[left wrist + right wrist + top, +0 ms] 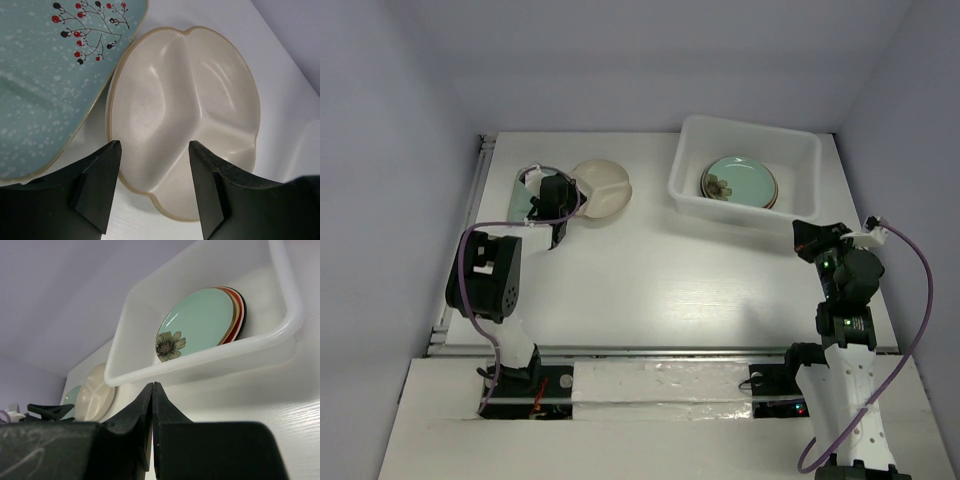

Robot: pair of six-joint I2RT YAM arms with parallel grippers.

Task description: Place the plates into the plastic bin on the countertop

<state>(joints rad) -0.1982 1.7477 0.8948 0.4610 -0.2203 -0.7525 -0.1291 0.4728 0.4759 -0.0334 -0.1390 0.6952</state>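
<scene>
The left gripper grabs the cream divided plate by its near rim (pixel 587 214) next, leaving the plate's far side free to enter the bin (pixel 740 217).
The plastic bin (pixel 740 217) stands at the back right and holds a stack of plates with the celadon green flower plate (pixel 740 180) on top. In the right wrist view the bin (pixel 210 357) shows that plate (pixel 200 322) with tan, red and dark rims (pixel 239 315) under it. The cream divided plate (pixel 605 188) and the mint rectangular plate (pixel 520 195) lie on the countertop (pixel 650 280) at the back left. My left gripper (pixel 560 200) is open, its jaws either side of the cream plate's (pixel 185 110) near rim (pixel 154 145), beside the mint plate (pixel 45 85). My right gripper (pixel 808 238) is shut and empty (pixel 152 385), just in front of the bin.
A metal rail (pixel 480 200) runs along the left edge of the countertop, and another rail (pixel 660 350) along the near edge. Plain walls close in the back and both sides.
</scene>
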